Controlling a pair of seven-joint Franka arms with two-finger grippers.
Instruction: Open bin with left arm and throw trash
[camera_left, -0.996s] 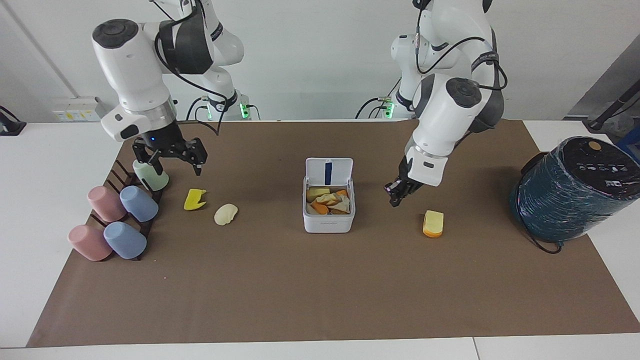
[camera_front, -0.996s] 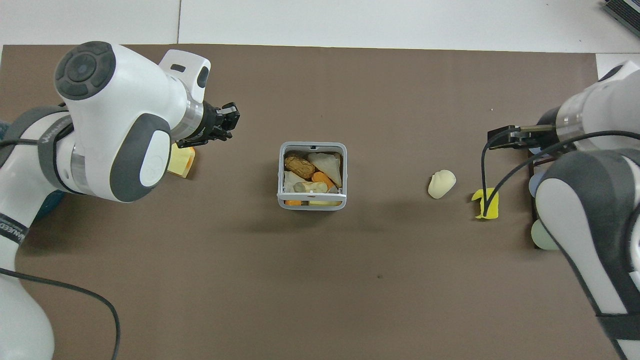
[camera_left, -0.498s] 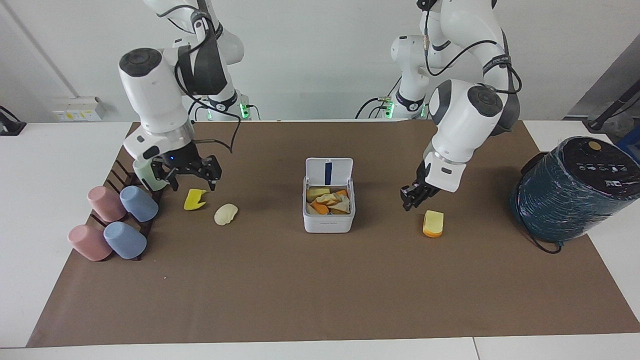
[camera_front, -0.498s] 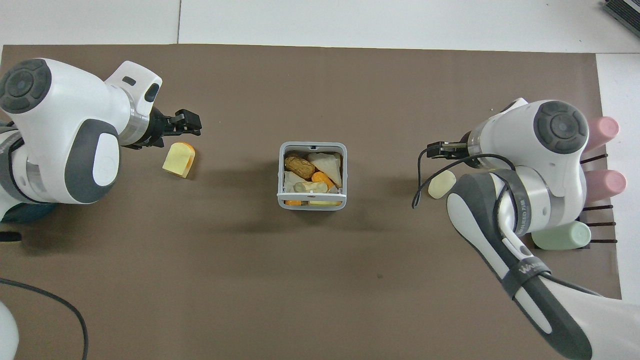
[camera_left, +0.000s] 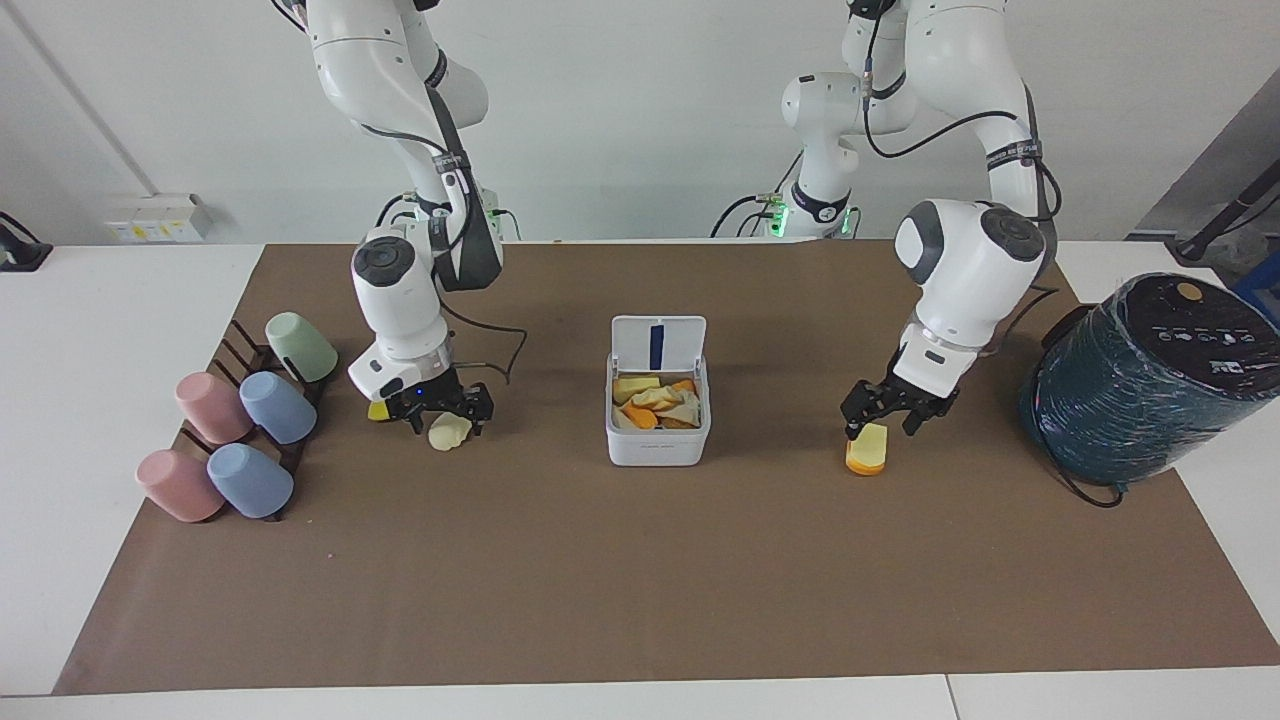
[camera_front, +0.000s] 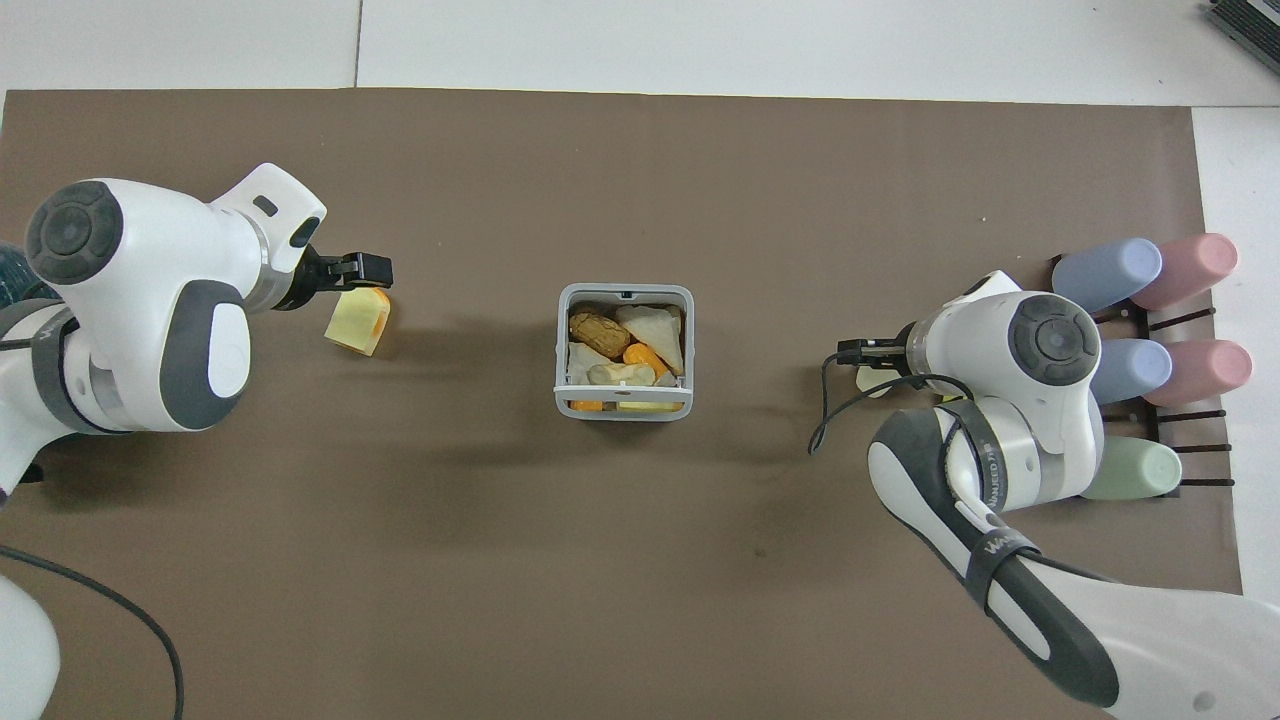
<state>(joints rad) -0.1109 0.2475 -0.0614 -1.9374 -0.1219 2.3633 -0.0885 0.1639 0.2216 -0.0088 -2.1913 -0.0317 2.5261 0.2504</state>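
The yellow-orange block is trash and should go into the white bin (camera_front: 625, 352). My left gripper should next grab the block by its middle (camera_front: 360, 320) to throw it in there.
The white bin (camera_left: 657, 440) stands mid-table with its lid (camera_left: 657, 344) raised; several scraps lie inside, as the overhead view (camera_front: 623, 408) also shows. My left gripper (camera_left: 881, 426) is open, low over the yellow-orange block (camera_left: 865, 455), its fingers either side of the block's top; it also shows in the overhead view (camera_front: 368, 278) at the block (camera_front: 355, 325). My right gripper (camera_left: 450, 418) is open, low over the pale cream oval (camera_left: 447, 435). The right wrist mostly hides the jagged yellow scrap (camera_left: 377, 410). In the overhead view the right gripper (camera_front: 852, 360) covers most of the oval (camera_front: 872, 380).
Pastel cups lie on a dark rack (camera_left: 240, 430) at the right arm's end of the table, seen also in the overhead view (camera_front: 1140, 330). A big dark teal wrapped cylinder (camera_left: 1150, 380) stands at the left arm's end. A brown mat (camera_left: 640, 580) covers the table.
Both arms have come down. My right gripper moved from the yellow scrap to over the cream oval. My left gripper moved down over the yellow-orange block and opened.
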